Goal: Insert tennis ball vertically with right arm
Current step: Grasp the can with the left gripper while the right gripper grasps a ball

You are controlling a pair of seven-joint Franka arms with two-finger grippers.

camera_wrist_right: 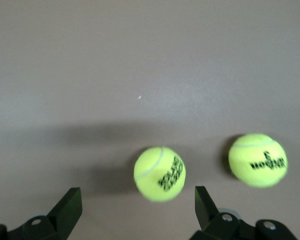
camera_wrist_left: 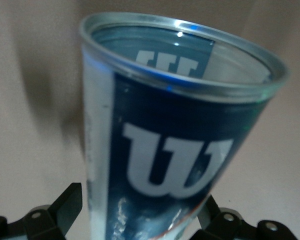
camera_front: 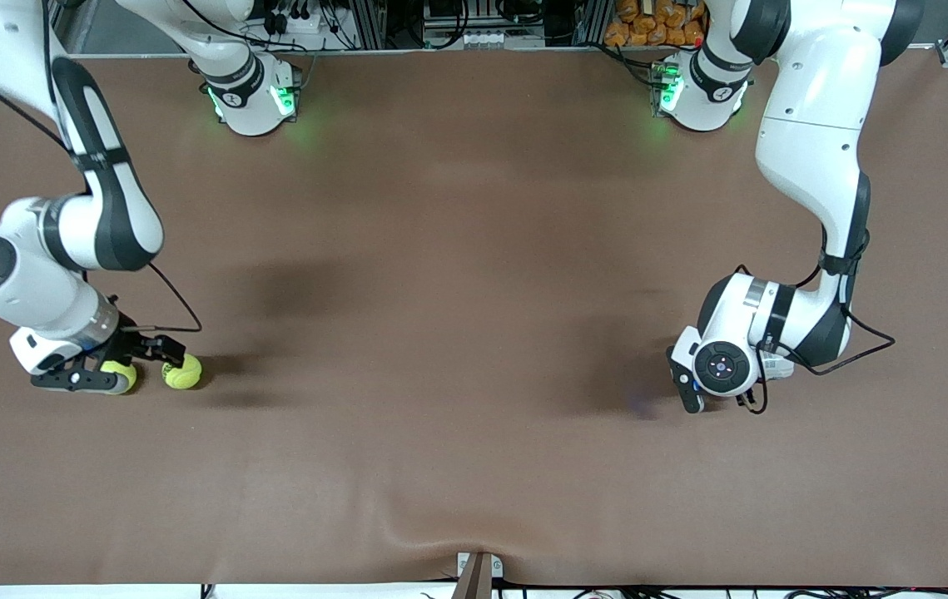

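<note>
I will next grab the Roland Garros tennis ball around its middle [camera_front: 181, 371] [camera_wrist_right: 159, 174] with my right gripper, so that I can put it vertically into the can.
Two yellow tennis balls lie on the brown table at the right arm's end. One tennis ball [camera_front: 120, 376] [camera_wrist_right: 160, 173] lies just ahead of my right gripper [camera_front: 139, 366] [camera_wrist_right: 137, 200], in line with the gap between its open fingers. The other ball [camera_front: 182, 372] [camera_wrist_right: 257, 160] lies beside it, outside one finger. My left gripper [camera_front: 686, 387] [camera_wrist_left: 140, 210] hangs low at the left arm's end. Its fingers [camera_wrist_left: 70, 202] stand against both sides of a clear tennis ball can [camera_wrist_left: 165, 150] with a blue label. The can's open mouth points toward the wrist.
The brown cloth table [camera_front: 457, 333] runs wide between the two arms. Both arm bases [camera_front: 253, 100] [camera_front: 698, 96] stand along its edge farthest from the front camera. A small bracket [camera_front: 478, 570] sits at the nearest edge.
</note>
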